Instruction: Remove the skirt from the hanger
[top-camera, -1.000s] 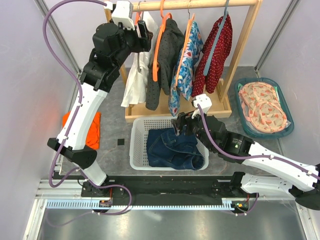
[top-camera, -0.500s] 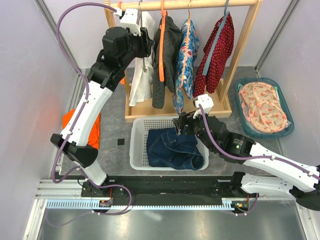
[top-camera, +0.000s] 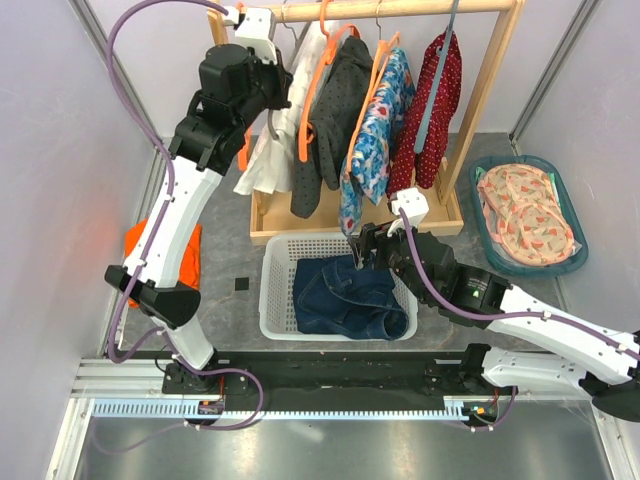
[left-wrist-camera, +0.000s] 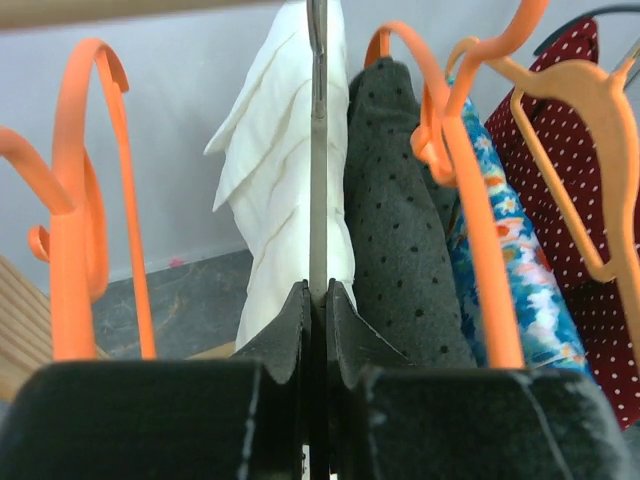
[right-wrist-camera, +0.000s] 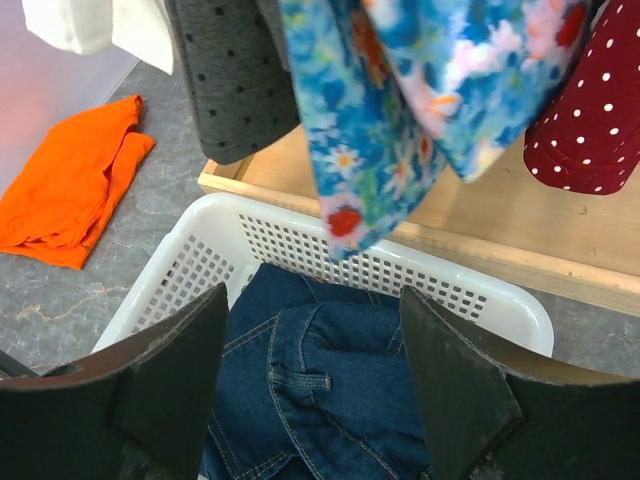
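My left gripper holds the grey hanger (left-wrist-camera: 317, 130), so the hanger would come up off the bar with the skirt if I lifted that gripper now.
A white pleated skirt (top-camera: 266, 165) hangs from a grey plastic hanger (left-wrist-camera: 317, 130) at the left end of the wooden rail (top-camera: 400, 9). High beside the rail, my left gripper (top-camera: 273, 78) is shut on that hanger's arm. In the left wrist view the jaws (left-wrist-camera: 317, 300) pinch the hanger's grey plastic arm, with the skirt (left-wrist-camera: 280, 170) just behind it. My right gripper (top-camera: 361, 250) stands open over the white basket (top-camera: 268, 300). Only folded blue denim (right-wrist-camera: 330, 400) lies below and between its fingers (right-wrist-camera: 312, 340).
On the rail to the right hang a dark dotted garment (top-camera: 335, 110) on an orange hanger, a blue floral one (top-camera: 375, 130) and a red dotted one (top-camera: 430, 100). An orange cloth (top-camera: 185, 260) lies at the left. A teal tub (top-camera: 577, 258) of patterned cloth sits at the right.
My left gripper has closed on the grey hanger arm and shifted slightly left. The hanging garments have swung on the rail. The right gripper has stayed over the basket.
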